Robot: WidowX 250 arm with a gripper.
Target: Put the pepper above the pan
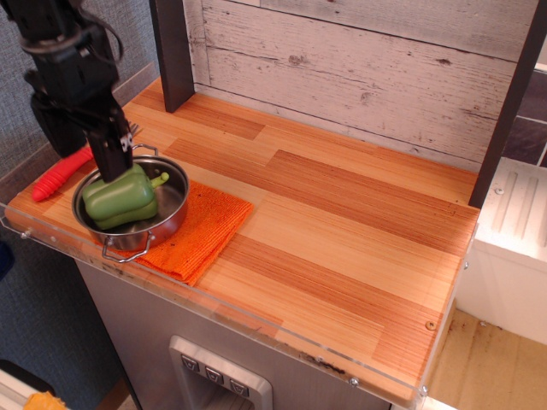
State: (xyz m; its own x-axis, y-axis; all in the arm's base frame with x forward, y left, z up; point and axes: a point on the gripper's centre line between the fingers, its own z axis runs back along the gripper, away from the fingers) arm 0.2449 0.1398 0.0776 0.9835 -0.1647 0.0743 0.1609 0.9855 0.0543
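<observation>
My gripper is to grab the green pepper by its plump body point(120, 201) next, so that it can put the pepper on the wooden counter behind the pan point(173, 215).
The green pepper point(121, 198) lies on its side inside the steel pan point(173, 215), stem pointing right. The pan sits at the front left of the wooden counter, partly on an orange cloth point(210, 227). My black gripper point(85, 155) has come down from the upper left and stands open just over the pepper's back-left side. Its right finger point(111, 154) reaches the pepper's top edge; whether it touches is unclear. The left finger is shorter in view and sits behind the pan's rim.
A fork with a red ribbed handle point(58, 173) lies left of the pan, partly hidden by the gripper. A dark post point(173, 51) stands behind, with a whitewashed plank wall beyond. A clear acrylic lip point(51, 243) runs along the counter's front edge.
</observation>
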